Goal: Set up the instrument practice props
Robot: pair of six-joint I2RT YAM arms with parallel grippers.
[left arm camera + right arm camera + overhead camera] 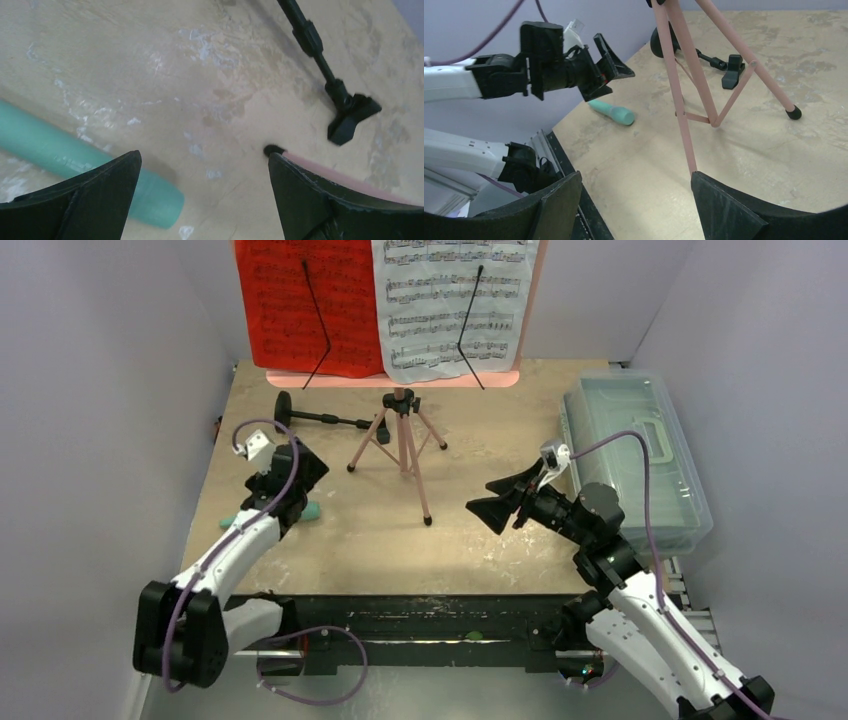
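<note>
My left gripper grabs the small black round-base stand by its pole next, which leaves the round base free to set it upright.
The pink tripod music stand (pixel 403 440) stands upright at mid-table. Red pages (pixel 305 300) and white pages (pixel 455 300) of sheet music rest on its desk. The small black round-base stand (pixel 325 420) lies on its side behind the left arm. The teal tube (pixel 60 150) lies flat on the table, its end beside my left gripper's left finger, with nothing holding it. My left gripper (pixel 205 165) hangs open above the teal tube. My right gripper (pixel 636 182) is open and empty, raised to the right of the tripod, whose near leg (pixel 684 130) ends at its right finger.
A clear plastic lidded box (pixel 635 455) sits along the table's right edge. Purple walls close in on the left, right and back. The tripod's feet (pixel 428 521) spread across the middle, one foot (pixel 272 149) close to my left gripper's right finger.
</note>
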